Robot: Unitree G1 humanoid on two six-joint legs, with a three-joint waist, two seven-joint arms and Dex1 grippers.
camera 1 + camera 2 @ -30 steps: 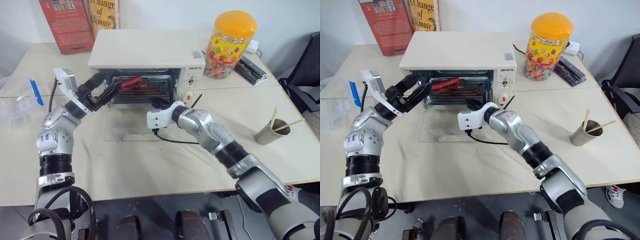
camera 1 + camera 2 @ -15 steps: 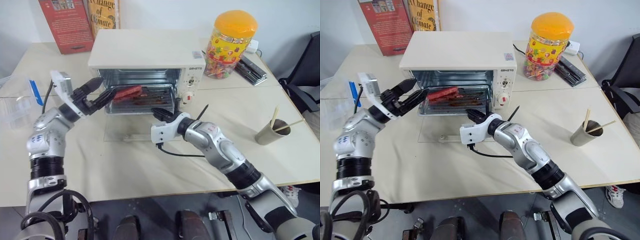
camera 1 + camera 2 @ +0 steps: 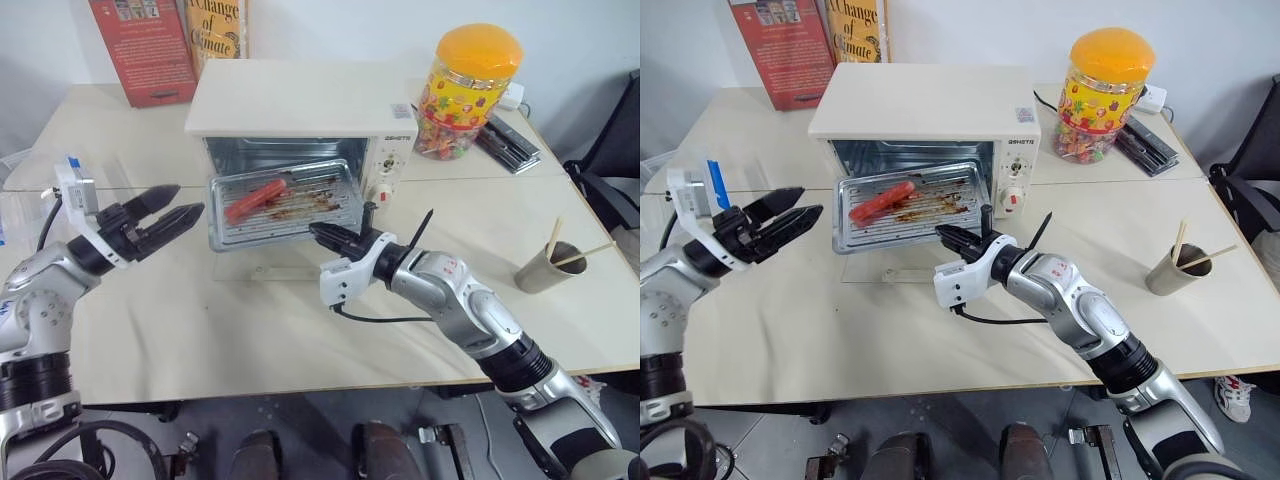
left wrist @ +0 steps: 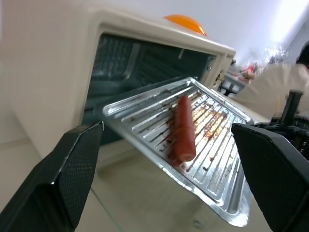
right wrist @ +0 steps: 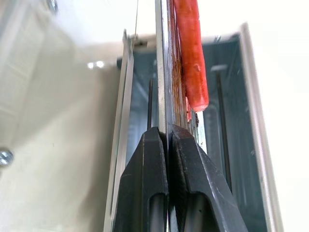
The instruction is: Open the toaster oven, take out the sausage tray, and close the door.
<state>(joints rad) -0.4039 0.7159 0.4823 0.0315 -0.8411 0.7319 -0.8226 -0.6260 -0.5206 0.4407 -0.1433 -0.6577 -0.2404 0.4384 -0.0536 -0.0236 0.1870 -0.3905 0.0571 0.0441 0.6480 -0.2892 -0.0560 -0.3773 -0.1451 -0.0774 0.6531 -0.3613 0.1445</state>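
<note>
The left gripper grabs the tray by its short rim (image 3: 213, 216) beside the sausage next, to take the tray over from the right gripper.
The cream-white toaster oven (image 3: 300, 100) stands at the back of the table. Its glass door (image 3: 245, 263) lies open, flat on the tabletop. The silver sausage tray (image 3: 290, 205) is almost wholly out of the opening, tilted over the door, with one red sausage (image 3: 254, 200) on its ridged bottom. My right gripper (image 3: 330, 236) is shut on the tray's front right rim; the right wrist view shows its fingers (image 5: 149, 159) pinching that edge. My left gripper (image 3: 165, 210) hangs open to the left of the tray, apart from it, with the tray (image 4: 203, 150) between its fingers (image 4: 72, 179) in the left wrist view.
A candy jar (image 3: 468, 90) with an orange lid stands right of the oven, with a black flat object (image 3: 510, 140) to its right. A paper cup (image 3: 545, 266) with chopsticks sits at the right. Books (image 3: 150, 45) lean at the back left. A clear plastic box (image 3: 660, 175) lies far left.
My right gripper has drawn back toward me, pulling the tray partly out of the oven. My left gripper has pulled away to the left, still open.
</note>
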